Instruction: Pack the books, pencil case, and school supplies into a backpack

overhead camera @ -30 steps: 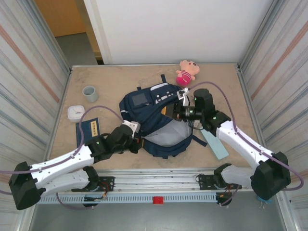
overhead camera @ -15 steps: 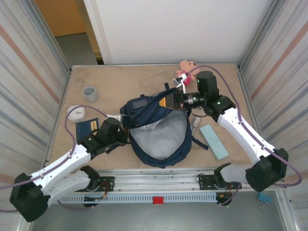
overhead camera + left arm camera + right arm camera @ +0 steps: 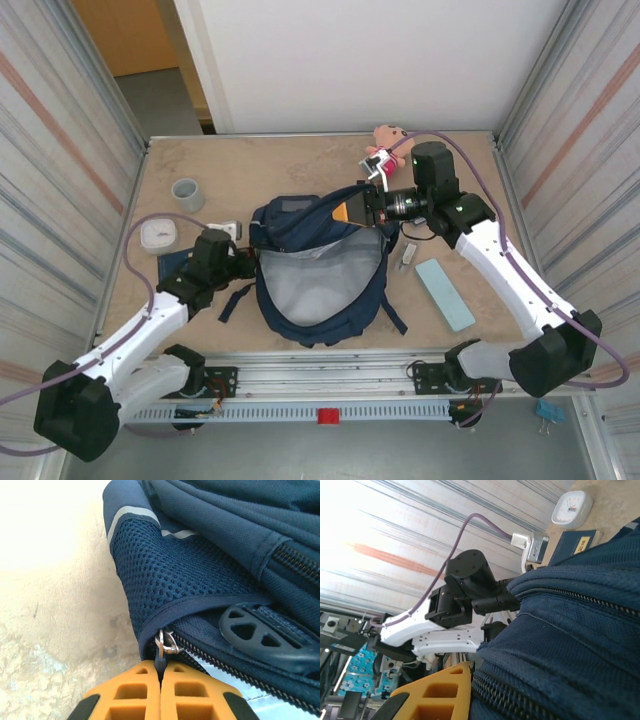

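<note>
The slider [image 3: 169,641] past the ends of my fingers sits against the mesh pocket's hem [image 3: 151,626], so the zipper pull would stay there and my left gripper should release it.
The navy backpack [image 3: 345,310] lies mid-table with its mouth held wide, grey lining showing. My left gripper [image 3: 243,266] is at its left side, shut on the zipper pull [image 3: 165,644] beside the mesh pocket of the backpack [image 3: 200,575]. My right gripper [image 3: 362,208] is shut on the backpack's raised upper rim; one orange finger [image 3: 440,692] presses against the backpack fabric [image 3: 570,630]. The dark blue book [image 3: 168,266] lies partly under my left arm. The teal pencil case [image 3: 445,294] lies to the right. A small silvery piece [image 3: 408,256] and a grey-faced gadget [image 3: 229,231] lie beside the bag.
A white rounded clock with a dial [image 3: 158,235] and a grey cup [image 3: 187,193] stand at the left. A pink plush toy [image 3: 384,134] sits at the back, partly behind my right arm. Metal walls close both sides. Dark straps [image 3: 392,318] trail from the bag.
My left gripper has pulled the zipper pull leftwards and back. My right gripper lifted the rim towards the back. The backpack's mouth has opened wide, showing far more lining.
</note>
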You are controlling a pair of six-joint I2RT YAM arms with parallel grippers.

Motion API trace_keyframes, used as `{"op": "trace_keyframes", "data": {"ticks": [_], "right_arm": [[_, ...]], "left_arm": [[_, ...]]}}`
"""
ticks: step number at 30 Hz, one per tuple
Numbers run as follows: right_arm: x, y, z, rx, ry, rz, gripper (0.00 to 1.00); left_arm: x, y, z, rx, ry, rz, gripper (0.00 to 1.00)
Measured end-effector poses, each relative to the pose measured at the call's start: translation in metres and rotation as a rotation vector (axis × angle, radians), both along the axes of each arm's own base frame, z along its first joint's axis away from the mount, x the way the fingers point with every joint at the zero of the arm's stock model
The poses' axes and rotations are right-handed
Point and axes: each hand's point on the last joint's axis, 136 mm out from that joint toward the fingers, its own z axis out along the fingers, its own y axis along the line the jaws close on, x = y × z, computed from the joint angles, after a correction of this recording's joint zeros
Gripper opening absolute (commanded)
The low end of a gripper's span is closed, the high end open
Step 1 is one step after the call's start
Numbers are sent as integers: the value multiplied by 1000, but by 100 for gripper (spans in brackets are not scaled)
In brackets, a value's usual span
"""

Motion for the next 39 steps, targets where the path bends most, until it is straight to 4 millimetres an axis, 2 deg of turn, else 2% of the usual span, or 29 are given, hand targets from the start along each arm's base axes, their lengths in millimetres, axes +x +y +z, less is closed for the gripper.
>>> {"op": "trace_keyframes", "data": {"ticks": [2, 4, 6, 10, 14, 18, 22, 25, 28, 31, 33, 37, 39], "right_arm": [[1, 0, -3, -7, 4, -4, 11], [5, 0, -5, -19, 0, -23, 11], [11, -1, -8, -28, -13, -52, 10], [21, 4, -23, -41, -27, -102, 9], [26, 20, -41, -68, -33, -116, 9], [41, 38, -54, -71, -64, -127, 10], [63, 48, -69, -82, -88, -178, 23], [78, 51, -82, -100, -82, -223, 42], [84, 50, -94, -130, -48, -253, 58], [79, 44, -111, -203, -6, -273, 66], [69, 36, -126, -267, 22, -281, 68], [32, 6, -161, -418, 92, -280, 70], [15, -8, -171, -483, 118, -277, 71]], "left_arm": [[1, 0, 1, -7, -4, -1, 8], [1, -1, 1, -13, 0, -6, 30], [0, 1, 1, -20, 5, 3, 44], [-5, 5, 12, -52, -10, 25, 53], [-12, 12, 40, -83, -65, 53, 57], [-17, 23, 64, -88, -109, 99, 62], [-21, 33, 66, -67, -93, 145, 66], [-23, 38, 54, -34, -48, 171, 70], [-24, 42, 41, -2, 9, 191, 78], [-23, 44, 34, 24, 46, 204, 81], [-21, 48, 31, 33, 63, 221, 82], [-14, 68, 23, 7, 107, 310, 82], [-11, 79, 18, -28, 131, 355, 82]]}}
